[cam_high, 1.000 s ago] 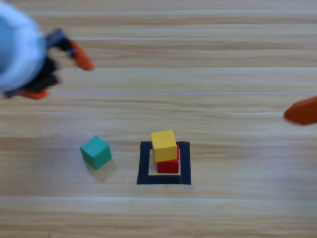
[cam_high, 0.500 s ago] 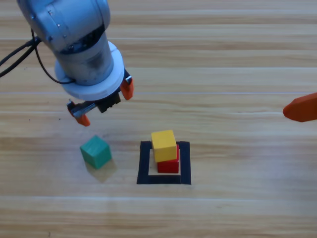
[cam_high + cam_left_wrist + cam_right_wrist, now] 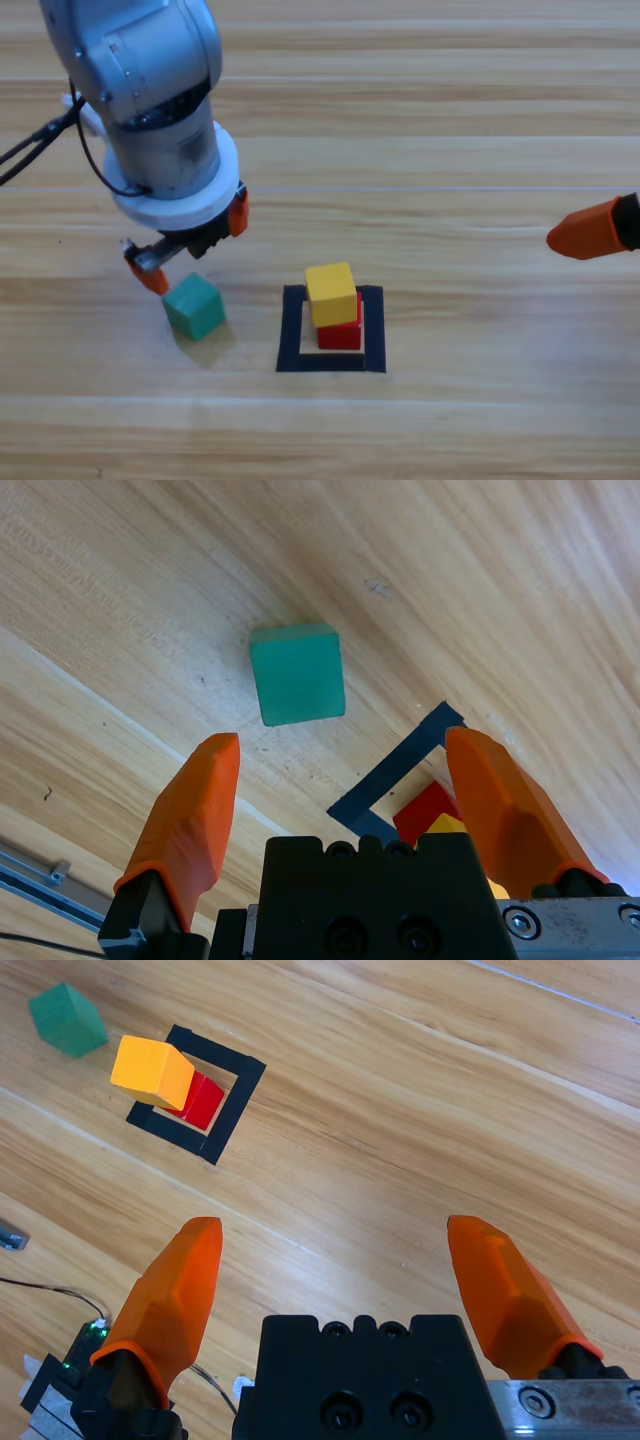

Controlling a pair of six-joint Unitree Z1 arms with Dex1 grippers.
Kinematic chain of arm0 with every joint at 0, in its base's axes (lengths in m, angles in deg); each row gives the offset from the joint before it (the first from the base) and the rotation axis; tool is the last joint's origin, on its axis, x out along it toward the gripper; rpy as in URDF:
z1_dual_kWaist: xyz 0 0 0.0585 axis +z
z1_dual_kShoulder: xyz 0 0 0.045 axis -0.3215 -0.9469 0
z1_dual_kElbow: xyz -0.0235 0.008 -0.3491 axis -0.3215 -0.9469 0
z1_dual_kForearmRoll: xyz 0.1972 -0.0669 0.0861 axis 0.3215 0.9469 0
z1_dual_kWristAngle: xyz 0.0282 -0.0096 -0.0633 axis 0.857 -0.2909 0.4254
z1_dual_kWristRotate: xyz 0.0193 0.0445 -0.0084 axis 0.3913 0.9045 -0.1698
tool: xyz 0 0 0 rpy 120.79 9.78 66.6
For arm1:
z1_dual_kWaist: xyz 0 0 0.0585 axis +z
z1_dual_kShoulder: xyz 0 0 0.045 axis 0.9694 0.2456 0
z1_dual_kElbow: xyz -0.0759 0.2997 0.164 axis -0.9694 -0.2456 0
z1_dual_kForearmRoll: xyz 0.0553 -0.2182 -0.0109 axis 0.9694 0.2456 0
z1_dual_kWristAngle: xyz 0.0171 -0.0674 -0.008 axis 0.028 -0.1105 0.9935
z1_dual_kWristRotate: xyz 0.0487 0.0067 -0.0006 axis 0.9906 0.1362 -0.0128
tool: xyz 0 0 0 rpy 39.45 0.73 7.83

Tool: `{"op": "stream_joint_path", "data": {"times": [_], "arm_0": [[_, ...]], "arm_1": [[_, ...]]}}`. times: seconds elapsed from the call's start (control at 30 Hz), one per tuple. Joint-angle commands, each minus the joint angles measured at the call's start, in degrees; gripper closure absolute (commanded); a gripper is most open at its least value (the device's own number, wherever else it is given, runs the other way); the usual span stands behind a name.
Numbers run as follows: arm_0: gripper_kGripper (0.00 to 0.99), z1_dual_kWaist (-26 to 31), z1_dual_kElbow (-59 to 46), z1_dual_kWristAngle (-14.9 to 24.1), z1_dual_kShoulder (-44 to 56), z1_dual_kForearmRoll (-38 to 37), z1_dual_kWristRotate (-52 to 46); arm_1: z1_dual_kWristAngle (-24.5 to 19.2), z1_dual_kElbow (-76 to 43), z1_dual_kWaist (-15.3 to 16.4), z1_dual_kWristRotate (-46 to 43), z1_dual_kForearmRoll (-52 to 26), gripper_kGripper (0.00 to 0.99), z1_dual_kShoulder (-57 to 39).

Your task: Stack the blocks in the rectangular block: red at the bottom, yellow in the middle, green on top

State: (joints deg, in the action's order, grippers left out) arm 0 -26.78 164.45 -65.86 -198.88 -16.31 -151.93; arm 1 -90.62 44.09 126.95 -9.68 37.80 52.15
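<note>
The left gripper picks up the teal-green cube by its opposite sides next, so the cube's bottom stays free to rest on the yellow cube (image 3: 331, 294).
A yellow cube (image 3: 331, 294) rests on a red cube (image 3: 341, 332) inside the black tape square (image 3: 292, 335); the same stack shows in the right wrist view, yellow cube (image 3: 150, 1069) over red cube (image 3: 203, 1102). The teal-green cube (image 3: 193, 306) lies on the wood left of the square. My left gripper (image 3: 192, 244) hovers open just above and behind it, nothing between its jaws; the left wrist view has the green cube (image 3: 297, 672) ahead of the jaws and a corner of the square (image 3: 400, 770). My right gripper (image 3: 592, 229) waits open at the right edge.
Bare wooden table (image 3: 480, 130) lies all around the square. A dark cable (image 3: 35, 145) trails from the left arm at the left edge. Table-edge hardware and wires (image 3: 40, 1380) show at the bottom left of the right wrist view.
The left arm swept in from the upper left and came down toward the green cube. The right gripper edged a little further into view. The cubes stayed put.
</note>
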Motion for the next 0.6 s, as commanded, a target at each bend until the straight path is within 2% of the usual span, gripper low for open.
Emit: {"op": "stream_joint_path", "data": {"times": [0.03, 0.27, 0.6], "arm_0": [[0.113, 1.8, -2.4, -2.3, -4.0, 0.0, -0.4], [0.114, 3.3, -6.1, -4.5, -4.1, -3.8, -0.4], [0.113, 4.1, -10.9, -4.9, -4.7, -9.6, -0.1]], "arm_1": [[0.2, -2.1, -1.4, -0.9, -2.0, 0.000, 4.2], [0.2, -2.0, -1.4, -1.5, -2.0, 0.000, 4.7], [0.2, -2.0, -1.4, -1.7, -2.0, 0.000, 5.9]]}}
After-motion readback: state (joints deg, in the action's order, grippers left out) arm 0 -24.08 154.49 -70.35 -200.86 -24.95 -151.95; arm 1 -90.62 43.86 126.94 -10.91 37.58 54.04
